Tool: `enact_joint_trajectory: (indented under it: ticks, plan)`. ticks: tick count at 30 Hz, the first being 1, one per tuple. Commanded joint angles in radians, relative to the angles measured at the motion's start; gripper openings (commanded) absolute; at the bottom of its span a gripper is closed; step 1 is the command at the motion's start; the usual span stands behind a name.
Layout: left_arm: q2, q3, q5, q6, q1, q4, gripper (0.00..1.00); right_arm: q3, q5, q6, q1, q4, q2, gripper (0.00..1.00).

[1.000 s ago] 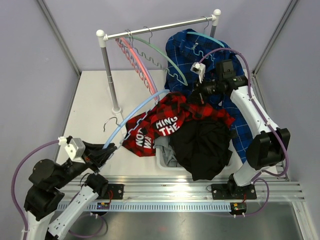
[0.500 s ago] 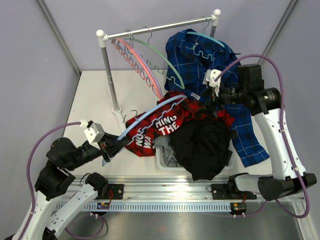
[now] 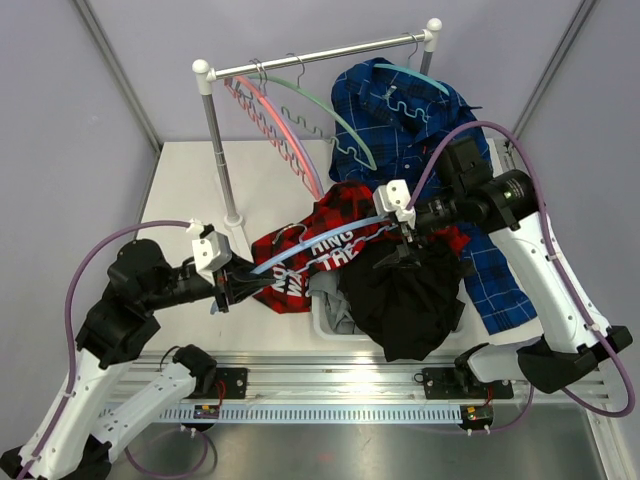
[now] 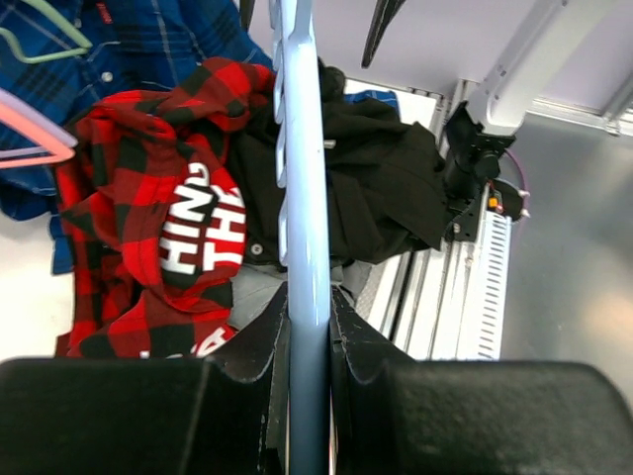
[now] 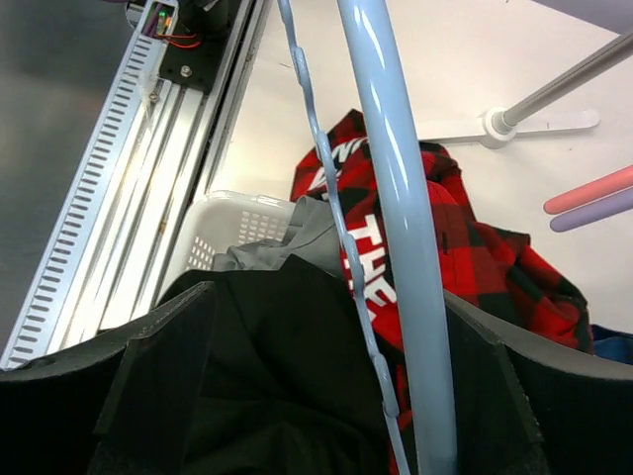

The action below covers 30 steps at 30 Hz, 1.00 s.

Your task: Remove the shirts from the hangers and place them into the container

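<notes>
My right gripper grabs the light blue hanger's bar [image 3: 379, 220] opposite my left gripper next, which leaves the hanger's hook free to hang on the rail.
My left gripper [image 3: 222, 287] [image 4: 309, 327] is shut on one end of a light blue hanger [image 3: 320, 240] [image 4: 302, 178], which lies across the pile of shirts. My right gripper [image 3: 402, 228] [image 5: 326, 297] is open at the hanger's other end, and the hanger's bar [image 5: 396, 228] passes between its fingers, near the right one. Below the hanger lie the red plaid shirt [image 3: 305, 262] [image 4: 148, 188], the black shirt [image 3: 410, 290] [image 5: 287, 376] and the grey shirt [image 3: 330, 300] [image 5: 297, 242]. They pile over the white container [image 3: 322, 326] [image 5: 232, 223]. The blue plaid shirt [image 3: 395, 115] hangs on a teal hanger [image 3: 412, 76].
The white-and-steel rail [image 3: 320, 55] stands at the back on a post [image 3: 220, 150]. Bare pink [image 3: 275, 125] and green [image 3: 330, 115] hangers hang from it. The blue plaid shirt's tail [image 3: 492, 275] drapes down to the table at the right. The arms' mounting track [image 3: 350, 385] runs along the near edge.
My left gripper has swung the blue hanger to the right, over the shirts. My right gripper has opened and come down and left around the hanger's far end.
</notes>
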Motion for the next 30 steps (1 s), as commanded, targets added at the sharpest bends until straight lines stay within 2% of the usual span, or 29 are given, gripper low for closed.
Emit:
enact_joint_trajectory:
  ticks: [1,4,8,11,16,19,22,25,26,28,29,30]
  plan:
    - [0.006,0.049,0.078,0.022,0.004,0.059,0.00,0.052,0.048,0.064,0.017,-0.011,-0.023,0.89]
    - [0.008,0.039,0.094,0.012,0.004,0.087,0.00,0.069,-0.004,0.061,0.020,-0.016,-0.018,0.87]
    - [0.024,0.026,0.097,0.001,0.004,0.130,0.00,0.069,-0.074,0.057,0.048,-0.058,0.019,0.79]
    - [0.040,0.027,0.095,0.004,0.004,0.150,0.00,0.058,-0.090,0.079,0.062,-0.062,0.025,0.64]
    - [0.055,0.024,0.084,0.025,0.004,0.144,0.00,0.044,-0.093,0.102,0.062,-0.051,0.005,0.25]
    - [0.060,0.017,0.081,0.025,0.004,0.155,0.00,0.009,-0.096,0.128,0.063,-0.023,-0.026,0.16]
    - [0.055,0.012,0.068,0.019,0.004,0.167,0.00,-0.011,-0.099,0.183,0.062,0.016,-0.044,0.00]
    - [0.044,0.009,0.013,0.010,0.004,0.178,0.00,-0.014,-0.089,0.257,0.062,0.059,-0.058,0.00]
    - [0.040,0.006,-0.013,0.006,0.004,0.184,0.02,-0.019,-0.085,0.274,0.063,0.072,-0.070,0.00]
    - [0.018,0.001,-0.084,0.002,0.004,0.193,0.20,-0.023,-0.073,0.335,0.062,0.110,-0.078,0.00]
    - [0.009,-0.005,-0.110,-0.001,0.004,0.199,0.45,-0.025,-0.053,0.352,0.060,0.119,-0.082,0.00]
    - [0.000,-0.008,-0.133,-0.010,0.004,0.208,0.54,-0.028,-0.047,0.375,0.044,0.133,-0.085,0.00]
